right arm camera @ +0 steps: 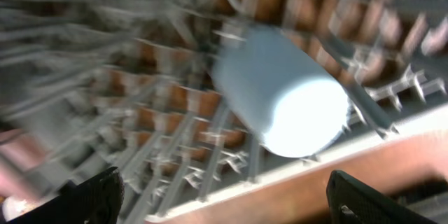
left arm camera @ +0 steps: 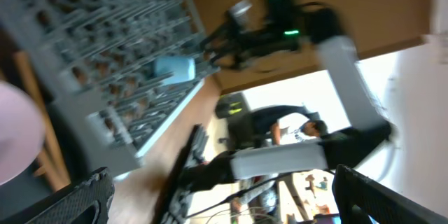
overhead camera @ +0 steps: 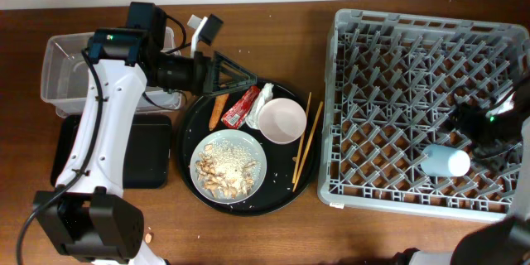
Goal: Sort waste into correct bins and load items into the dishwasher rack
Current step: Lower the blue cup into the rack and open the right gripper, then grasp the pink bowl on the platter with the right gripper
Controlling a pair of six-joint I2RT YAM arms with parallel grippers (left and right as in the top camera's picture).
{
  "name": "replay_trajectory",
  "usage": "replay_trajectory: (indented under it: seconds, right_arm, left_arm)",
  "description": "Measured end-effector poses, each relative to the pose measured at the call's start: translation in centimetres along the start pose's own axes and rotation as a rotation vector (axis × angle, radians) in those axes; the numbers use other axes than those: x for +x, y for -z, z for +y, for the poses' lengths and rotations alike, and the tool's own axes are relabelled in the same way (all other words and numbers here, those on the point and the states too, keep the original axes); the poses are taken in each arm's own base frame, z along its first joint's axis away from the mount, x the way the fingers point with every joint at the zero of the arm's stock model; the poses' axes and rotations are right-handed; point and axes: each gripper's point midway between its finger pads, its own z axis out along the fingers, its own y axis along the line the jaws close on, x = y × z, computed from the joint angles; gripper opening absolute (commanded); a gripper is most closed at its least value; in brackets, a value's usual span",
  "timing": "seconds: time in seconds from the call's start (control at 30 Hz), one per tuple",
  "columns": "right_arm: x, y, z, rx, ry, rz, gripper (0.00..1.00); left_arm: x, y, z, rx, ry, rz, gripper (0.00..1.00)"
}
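The pink bowl needs to go into the dishwasher rack (overhead camera: 364, 50), so I will next use my right gripper to grab the bowl's rim on the side facing the rack (overhead camera: 303, 122).
The grey dishwasher rack (overhead camera: 364, 50) fills the right side. The light-blue cup (overhead camera: 445, 161) lies on its side in the rack's front right part; it also shows in the right wrist view (right arm camera: 280, 91). My right gripper (overhead camera: 472, 120) is open and empty just above the cup. On the round black tray (overhead camera: 192, 124) lie the carrot piece (overhead camera: 218, 110), red wrapper (overhead camera: 242, 106), white tissue (overhead camera: 265, 93), pink bowl (overhead camera: 281, 121), chopsticks (overhead camera: 306, 145) and the plate (overhead camera: 229, 164) with food scraps (overhead camera: 225, 170). My left gripper (overhead camera: 240, 73) is open and empty above the tray's back edge.
The clear tub (overhead camera: 62, 74) stands at the back left, partly under my left arm. The shallow black rectangular tray (overhead camera: 149, 153) lies in front of it. The left wrist view is blurred and shows the rack (left arm camera: 91, 35) and the cup (left arm camera: 175, 68) sideways.
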Motion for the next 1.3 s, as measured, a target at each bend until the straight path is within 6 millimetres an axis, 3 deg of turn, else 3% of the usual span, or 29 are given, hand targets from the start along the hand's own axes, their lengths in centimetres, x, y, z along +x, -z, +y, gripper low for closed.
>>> replay_trajectory:
  seconds: [0.03, 0.07, 0.1, 0.17, 0.2, 0.23, 0.27, 0.3, 0.33, 0.37, 0.43, 0.5, 0.53, 0.63, 0.8, 0.87, 0.9, 1.07, 1.13, 1.17, 1.23, 1.3]
  right_arm:
    - [-0.3, 2.9, 3.5, -0.076, 0.114, -0.122, 0.86]
    - [0.9, 6.0, 7.2, -0.165, 0.238, -0.214, 0.83]
    - [1.7, 7.7, 9.8, -0.225, 0.337, -0.289, 0.79]
    - [6.8, 9.9, 17.6, -0.390, 0.630, -0.342, 0.73]
    - [9.7, 9.8, 20.7, -0.449, 0.742, -0.316, 0.72]
    - [11.9, 9.0, 23.4, -0.478, 0.815, -0.290, 0.67]
    - [13.5, 7.7, 25.1, -0.470, 0.852, -0.259, 0.67]
    - [14.8, 5.8, 26.5, -0.434, 0.868, -0.222, 0.61]
    - [15.9, 1.4, 27.7, -0.318, 0.855, -0.168, 0.57]
    - [15.9, -0.9, 27.8, -0.243, 0.837, -0.155, 0.50]
    - [15.3, -8.6, 27.6, -0.032, 0.795, -0.101, 0.46]
    - [14.3, -13.7, 26.2, 0.116, 0.753, -0.076, 0.46]
    - [14.0, -15.3, 25.7, 0.155, 0.743, -0.065, 0.46]
    - [13.8, -17.2, 25.3, 0.189, 0.721, -0.054, 0.30]
    - [13.2, -17.8, 24.8, 0.174, 0.688, -0.035, 0.24]
    - [13.0, -18.3, 24.2, 0.171, 0.668, -0.014, 0.08]
    - [12.9, -18.4, 24.3, 0.161, 0.662, -0.013, 0.04]
    - [13.1, -18.4, 24.4, 0.130, 0.652, 0.019, 0.04]
    - [13.3, -17.6, 24.3, 0.128, 0.668, 0.029, 0.04]
    - [13.1, -15.9, 25.0, 0.100, 0.682, 0.007, 0.04]
    - [12.2, -9.6, 27.2, -0.009, 0.719, -0.106, 0.04]
    - [10.3, -2.9, 27.5, -0.072, 0.705, -0.270, 0.04]
  left_arm:
    - [0.2, 0.0, 0.8, -0.045, -0.001, 0.010, 0.99]
    - [0.4, 0.1, 1.8, -0.105, 0.000, 0.024, 0.99]
    - [0.5, 0.2, 2.6, -0.157, 0.017, 0.033, 0.99]
    - [0.2, 1.7, 4.8, -0.362, 0.088, 0.031, 0.99]
    - [-0.3, 3.0, 5.5, -0.472, 0.109, 0.010, 0.99]
    - [-1.3, 5.5, 5.7, -0.635, 0.123, -0.048, 0.99]
    - [-1.5, 7.8, 5.3, -0.755, 0.140, -0.099, 0.99]
    - [-1.6, 11.2, 3.8, -0.913, 0.154, -0.194, 0.99]
    - [-0.9, 15.4, 0.9, -1.074, 0.167, -0.336, 0.99]
    - [-0.1, 17.6, -0.7, -1.146, 0.176, -0.416, 0.99]
    - [3.2, 21.8, -4.3, -1.300, 0.206, -0.569, 0.99]
    - [5.1, 23.4, -6.1, -1.381, 0.205, -0.633, 0.99]
    - [5.6, 23.9, -6.6, -1.408, 0.206, -0.650, 0.99]
    - [6.3, 24.8, -7.2, -1.455, 0.209, -0.681, 1.00]
    - [6.3, 25.0, -7.1, -1.469, 0.213, -0.685, 0.99]
    - [6.3, 25.0, -7.1, -1.469, 0.214, -0.685, 0.99]
    - [6.4, 25.0, -7.1, -1.469, 0.214, -0.685, 0.99]
    - [6.4, 25.0, -7.1, -1.469, 0.214, -0.685, 0.99]
    - [6.4, 25.0, -7.1, -1.469, 0.215, -0.683, 0.99]
    - [6.4, 25.0, -7.1, -1.470, 0.217, -0.681, 0.99]
    - [6.4, 25.0, -7.1, -1.470, 0.217, -0.681, 0.99]
    - [6.5, 25.0, -7.1, -1.470, 0.218, -0.679, 0.99]
